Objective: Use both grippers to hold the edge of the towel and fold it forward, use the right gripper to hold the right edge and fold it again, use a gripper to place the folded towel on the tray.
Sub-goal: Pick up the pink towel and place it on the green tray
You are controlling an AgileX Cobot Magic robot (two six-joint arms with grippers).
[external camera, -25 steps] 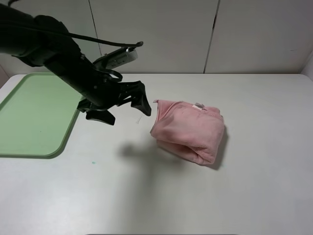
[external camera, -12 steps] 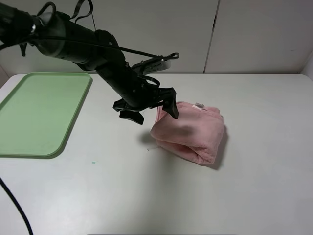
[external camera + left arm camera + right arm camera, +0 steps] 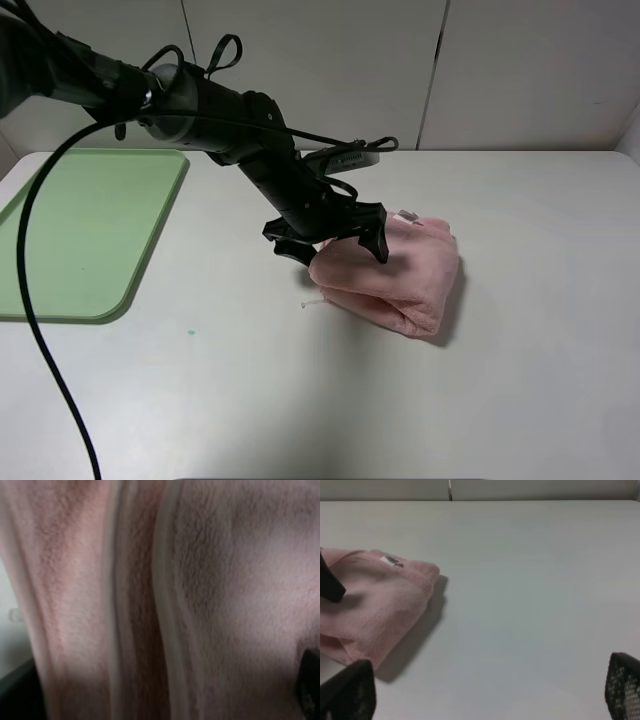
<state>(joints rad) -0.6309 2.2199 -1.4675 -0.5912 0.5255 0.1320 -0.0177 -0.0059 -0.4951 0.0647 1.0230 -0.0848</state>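
The folded towel should go on the tray (image 3: 70, 230) next, so my left gripper should grab it by its stacked hemmed edges.
The pink towel (image 3: 400, 275) lies folded into a thick bundle right of the table's middle, its white label (image 3: 408, 216) at the far edge. My left gripper (image 3: 338, 243) has reached across and stands open at the bundle's left end, one finger on each side of it. The left wrist view is filled with the towel (image 3: 225, 605) and its stacked hems (image 3: 167, 630), with a dark fingertip (image 3: 311, 685) at the frame's edge. My right gripper (image 3: 487, 700) is open and empty, away from the towel (image 3: 375, 605). The green tray (image 3: 70, 230) sits at the far left.
A white wall with panel seams runs behind the table's far edge. A short mark shows on the table by the towel's near left corner, and a tiny green speck (image 3: 190, 331) lies near the tray. The left arm's black cable loops down the left side.
The left arm has swung right from beside the tray to the towel. Its open fingers now straddle the bundle's left end. The towel has not moved.
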